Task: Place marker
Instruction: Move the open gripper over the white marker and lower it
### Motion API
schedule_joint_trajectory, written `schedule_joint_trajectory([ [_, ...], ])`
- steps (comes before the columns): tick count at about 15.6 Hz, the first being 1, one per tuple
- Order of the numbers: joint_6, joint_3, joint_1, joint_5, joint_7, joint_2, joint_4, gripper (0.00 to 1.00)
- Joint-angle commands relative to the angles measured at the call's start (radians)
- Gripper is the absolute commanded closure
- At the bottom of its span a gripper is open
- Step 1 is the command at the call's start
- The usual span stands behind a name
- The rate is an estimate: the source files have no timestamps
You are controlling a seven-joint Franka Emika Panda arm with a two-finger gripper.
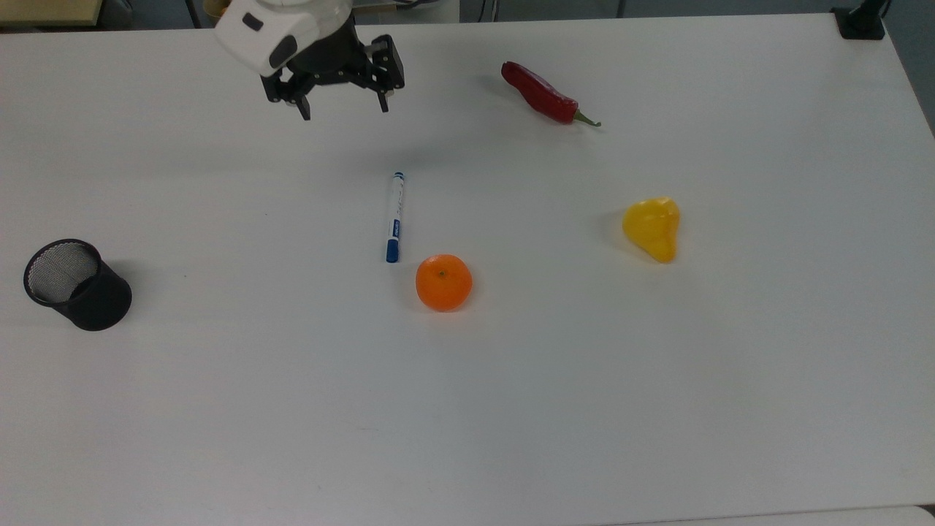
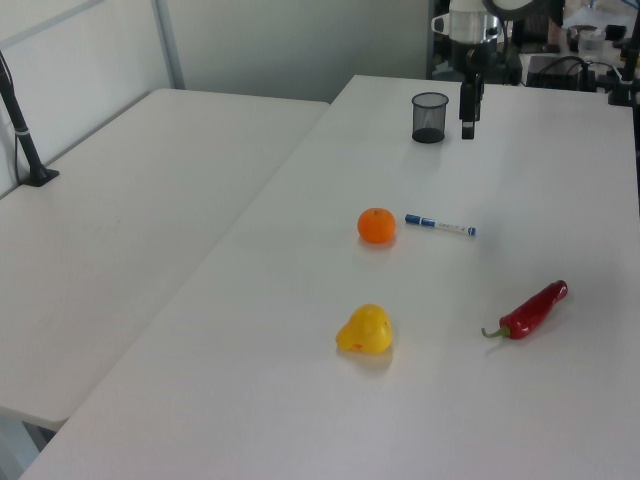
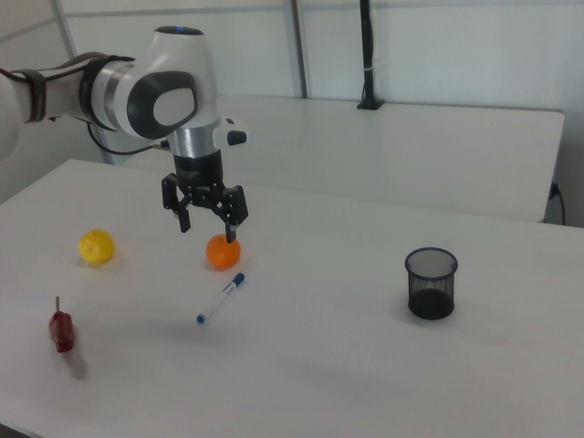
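Note:
I will place the marker in the black mesh cup point(image 2: 429, 119), so next I will grab the marker's blue-end with the cap point(image 2: 414, 219) with my gripper.
The marker point(image 1: 394, 217) lies flat on the white table point(image 1: 511, 409), white with a blue cap at its end nearest the orange point(image 1: 443, 283). It also shows as a slim marker point(image 2: 440, 225) in the left view and as a marker point(image 3: 221, 298) in the right view. My gripper point(image 1: 343, 112) hangs open above the table, up and to the left of the marker in the top view, holding nothing. In the right view the gripper point(image 3: 207, 228) hovers well above the marker, in front of the orange point(image 3: 223, 252).
A black mesh cup point(image 1: 77, 284) stands at the top view's left. A red chili pepper point(image 1: 544, 93) lies at the upper middle and a yellow pear-shaped fruit point(image 1: 652, 228) to the right. A second table point(image 2: 130, 220) adjoins on the left view's left.

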Motion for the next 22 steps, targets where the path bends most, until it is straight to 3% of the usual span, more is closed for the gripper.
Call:
schedule_joint_trajectory([
  [1,0.046,0.001,0.024,-0.045,-0.002,0.044,-0.005,0.00],
  [4,0.078,0.001,0.041,-0.048,0.020,0.081,-0.007,0.00],
  [7,0.159,0.001,0.062,-0.048,0.138,0.119,-0.010,0.00],
  [11,0.297,0.008,0.065,-0.050,0.216,0.133,-0.082,0.01],
  [22,0.465,0.011,0.065,-0.053,0.218,0.213,-0.139,0.21],
])
